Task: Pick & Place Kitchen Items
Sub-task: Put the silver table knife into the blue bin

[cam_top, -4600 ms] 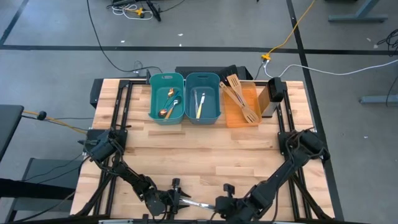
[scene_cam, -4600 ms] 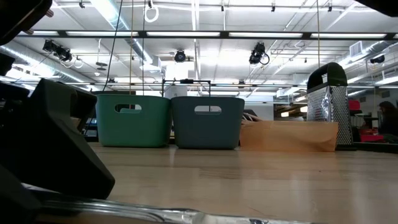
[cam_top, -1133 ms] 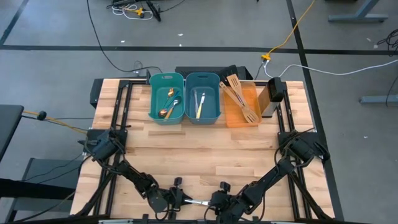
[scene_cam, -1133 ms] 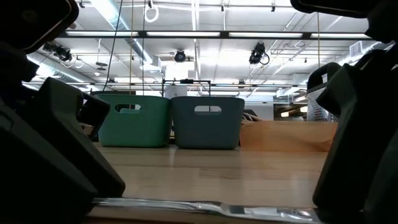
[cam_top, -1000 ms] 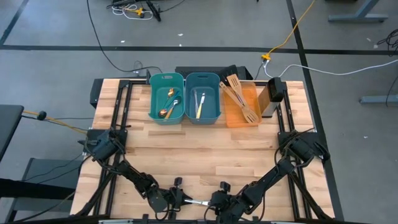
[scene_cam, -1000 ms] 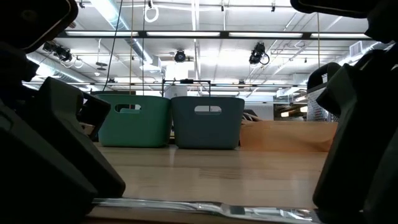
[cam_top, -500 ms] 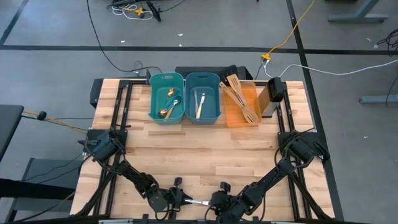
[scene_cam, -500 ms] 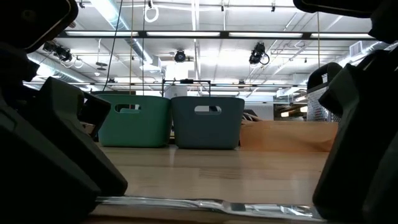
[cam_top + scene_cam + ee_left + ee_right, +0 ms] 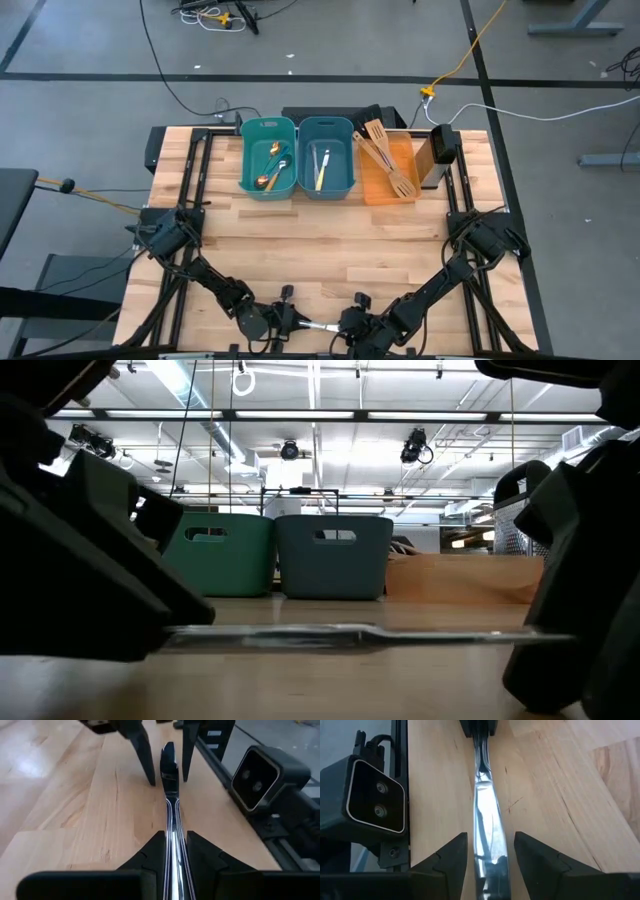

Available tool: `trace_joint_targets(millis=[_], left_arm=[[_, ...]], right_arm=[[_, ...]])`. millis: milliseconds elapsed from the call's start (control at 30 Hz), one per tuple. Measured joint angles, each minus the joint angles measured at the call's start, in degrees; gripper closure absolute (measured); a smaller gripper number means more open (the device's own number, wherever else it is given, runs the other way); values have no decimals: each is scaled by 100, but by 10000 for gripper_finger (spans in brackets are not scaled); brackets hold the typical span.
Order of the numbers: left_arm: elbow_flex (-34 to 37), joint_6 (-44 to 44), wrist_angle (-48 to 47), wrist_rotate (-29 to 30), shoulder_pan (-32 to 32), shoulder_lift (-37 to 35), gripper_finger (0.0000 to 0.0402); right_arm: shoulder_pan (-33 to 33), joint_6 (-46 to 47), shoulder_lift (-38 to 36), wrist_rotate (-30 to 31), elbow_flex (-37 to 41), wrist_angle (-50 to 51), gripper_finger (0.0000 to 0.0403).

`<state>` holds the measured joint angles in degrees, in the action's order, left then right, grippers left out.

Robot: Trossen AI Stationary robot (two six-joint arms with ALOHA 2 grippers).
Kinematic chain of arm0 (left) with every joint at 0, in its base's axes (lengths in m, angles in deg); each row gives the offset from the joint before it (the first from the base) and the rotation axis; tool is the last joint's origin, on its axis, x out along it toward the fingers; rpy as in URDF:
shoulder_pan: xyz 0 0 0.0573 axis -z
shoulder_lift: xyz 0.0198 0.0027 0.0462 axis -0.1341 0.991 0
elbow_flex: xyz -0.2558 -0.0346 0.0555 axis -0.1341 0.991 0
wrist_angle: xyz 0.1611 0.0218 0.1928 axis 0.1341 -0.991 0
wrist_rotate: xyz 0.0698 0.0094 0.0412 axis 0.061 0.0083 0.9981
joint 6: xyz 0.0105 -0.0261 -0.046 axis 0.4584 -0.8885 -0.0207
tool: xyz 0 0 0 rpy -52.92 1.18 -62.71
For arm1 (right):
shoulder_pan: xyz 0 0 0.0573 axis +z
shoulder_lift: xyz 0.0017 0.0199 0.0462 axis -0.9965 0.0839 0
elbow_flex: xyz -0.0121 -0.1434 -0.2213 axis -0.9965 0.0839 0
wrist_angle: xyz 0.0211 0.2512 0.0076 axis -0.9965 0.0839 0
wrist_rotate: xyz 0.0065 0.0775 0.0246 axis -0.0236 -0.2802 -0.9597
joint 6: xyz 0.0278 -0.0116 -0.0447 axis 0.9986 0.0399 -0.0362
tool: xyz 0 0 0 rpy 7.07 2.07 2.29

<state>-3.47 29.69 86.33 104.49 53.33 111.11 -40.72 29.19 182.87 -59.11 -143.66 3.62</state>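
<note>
Next, my right gripper grabs the knife by its blade point(image 9: 328, 326) point(image 9: 491, 837), to place the silver knife in the teal bin beside the orange tray.
A silver piece of cutlery point(image 9: 318, 325) hangs level just above the table's near edge, with my left gripper point(image 9: 290, 325) shut on one end of it. Its free end point(image 9: 169, 755) reaches between the open fingers of my right gripper point(image 9: 345, 325), which stand on either side with a small gap. The right wrist view shows the silver blade point(image 9: 487, 820) running between those fingers. More cutlery lies in two teal bins point(image 9: 268, 158) point(image 9: 326, 156) at the far edge. Wooden spatulas point(image 9: 385, 155) lie on an orange tray point(image 9: 400, 150). My left gripper pinches the silver piece between its two fingers at the end toward the table's left point(image 9: 171, 822). The fingers come level from the left and lie along the piece. The piece point(image 9: 350, 635) sticks out level toward the right, lifted clear of the table.
A metal grater point(image 9: 440, 150) stands right of the orange tray at the far edge. Bare wooden tabletop point(image 9: 320, 240) spreads between the bins and both grippers. Black frame rails point(image 9: 170, 290) run along the table's left and right sides.
My left gripper has gone up a little with the silver piece. The piece, which sat low at the tabletop, now hangs level and clear of it, its free end still between the right gripper's open fingers.
</note>
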Motion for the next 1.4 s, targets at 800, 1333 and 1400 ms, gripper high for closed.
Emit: trace_joint_targets(millis=[800,1333,1400], left_arm=[[7,110,122,-76,13,-23,332],[-22,239,180,-104,26,-136,240],[-15,376,128,-75,47,-234,245]], right_arm=[[-1,127,11,26,2,-105,319],[-6,22,-69,-56,22,-111,319],[-17,-32,-126,-84,23,-87,319]])
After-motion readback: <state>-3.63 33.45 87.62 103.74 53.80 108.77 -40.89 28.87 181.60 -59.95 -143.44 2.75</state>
